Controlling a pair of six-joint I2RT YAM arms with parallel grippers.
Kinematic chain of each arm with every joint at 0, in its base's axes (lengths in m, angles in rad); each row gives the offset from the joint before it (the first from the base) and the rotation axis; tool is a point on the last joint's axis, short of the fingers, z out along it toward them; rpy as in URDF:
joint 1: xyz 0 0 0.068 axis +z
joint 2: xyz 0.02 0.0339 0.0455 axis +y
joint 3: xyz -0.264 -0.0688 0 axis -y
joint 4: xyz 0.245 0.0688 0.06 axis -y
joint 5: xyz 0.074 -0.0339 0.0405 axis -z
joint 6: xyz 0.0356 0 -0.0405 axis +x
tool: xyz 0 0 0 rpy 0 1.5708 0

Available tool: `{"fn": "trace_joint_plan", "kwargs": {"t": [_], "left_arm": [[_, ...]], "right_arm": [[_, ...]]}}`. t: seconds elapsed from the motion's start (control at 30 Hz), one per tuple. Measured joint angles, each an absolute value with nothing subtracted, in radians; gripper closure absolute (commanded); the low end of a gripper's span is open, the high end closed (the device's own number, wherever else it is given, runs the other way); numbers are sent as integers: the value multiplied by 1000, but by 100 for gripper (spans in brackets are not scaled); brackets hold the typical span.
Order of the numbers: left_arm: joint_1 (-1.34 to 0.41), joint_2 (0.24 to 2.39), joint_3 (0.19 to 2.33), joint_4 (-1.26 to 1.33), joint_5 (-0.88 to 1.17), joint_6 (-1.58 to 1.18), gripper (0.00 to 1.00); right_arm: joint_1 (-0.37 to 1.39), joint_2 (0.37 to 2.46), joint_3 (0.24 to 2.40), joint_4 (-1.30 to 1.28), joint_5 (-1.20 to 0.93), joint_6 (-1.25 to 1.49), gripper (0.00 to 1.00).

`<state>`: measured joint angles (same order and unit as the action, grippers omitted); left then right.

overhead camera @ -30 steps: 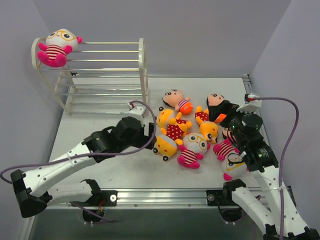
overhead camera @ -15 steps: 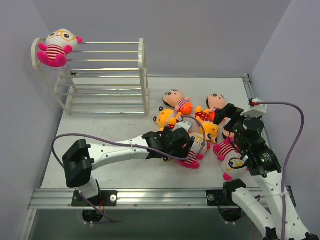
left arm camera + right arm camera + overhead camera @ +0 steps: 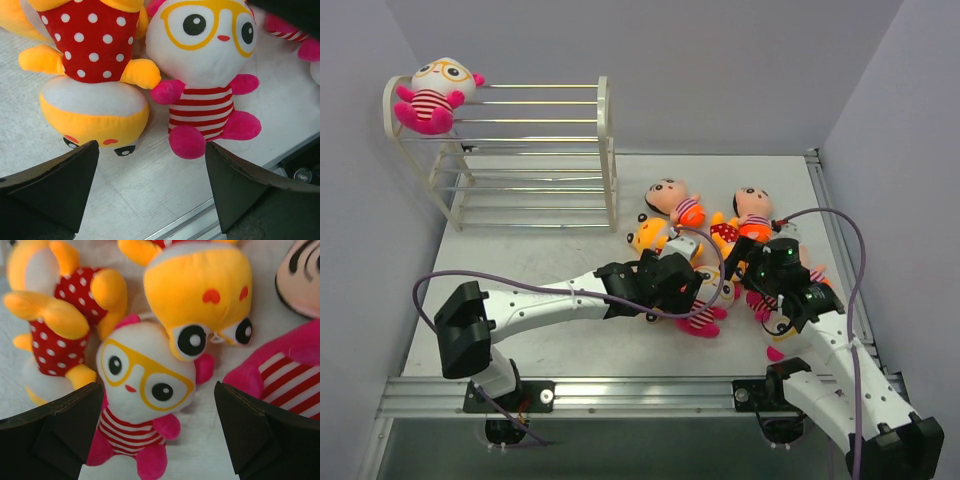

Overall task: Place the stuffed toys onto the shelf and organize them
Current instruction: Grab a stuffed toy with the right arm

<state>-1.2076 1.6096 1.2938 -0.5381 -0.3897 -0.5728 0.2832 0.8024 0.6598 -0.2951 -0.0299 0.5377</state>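
I need to grab the pink striped glasses toy next with my right gripper by its head [image 3: 717, 286]. Its striped body then stays free for the handover to my left gripper.
The cream wire shelf [image 3: 535, 140] stands at the back left, with one pink glasses toy [image 3: 435, 92] on the left end of its top tier. The other stuffed toys lie in a pile right of centre. My left gripper [image 3: 672, 283] is open and empty over the pile. In its wrist view the left gripper [image 3: 152, 192] hangs above bare table, just in front of a yellow toy in a red dotted dress [image 3: 92, 75] and a pink striped glasses toy [image 3: 205, 65]. My right gripper [image 3: 752, 262] is open and empty above the same pink toy [image 3: 142, 405].
Two black-haired toys [image 3: 672, 197] [image 3: 753, 207] lie at the back of the pile. A yellow toy's head [image 3: 195, 295], another dotted-dress toy [image 3: 55, 325] and a second pink striped toy [image 3: 290, 375] crowd round the right gripper. The metal front rail [image 3: 640, 392] edges the table.
My left arm has swung right from the table's middle to over the toy pile. My right gripper has moved left and lower towards the pile. Both stayed open.
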Motion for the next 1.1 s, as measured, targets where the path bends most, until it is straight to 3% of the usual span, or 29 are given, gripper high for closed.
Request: {"fn": "trace_joint_plan", "kwargs": {"t": [0.17, 0.37, 0.47, 0.5, 0.6, 0.7, 1.1], "left_arm": [[-1197, 1589, 1268, -529, -395, -576, 4], [-1175, 1562, 1220, -527, -397, -592, 4], [-1164, 1547, 1206, -526, -397, -596, 4], [-1162, 1541, 1203, -525, -397, -598, 4], [-1158, 1528, 1201, -523, -397, -599, 4], [-1156, 1516, 1201, -516, -396, -600, 4], [-1155, 1475, 1201, -482, -359, -620, 4]], "right_arm": [[284, 878, 530, -269, -100, 606, 1], [284, 929, 459, -118, -142, 652, 19], [286, 945, 431, -49, -158, 669, 42], [288, 948, 426, -34, -162, 673, 56], [290, 939, 421, -16, -171, 677, 80], [290, 897, 431, -49, -165, 667, 99], [290, 772, 680, -200, -138, 631, 100]]}}
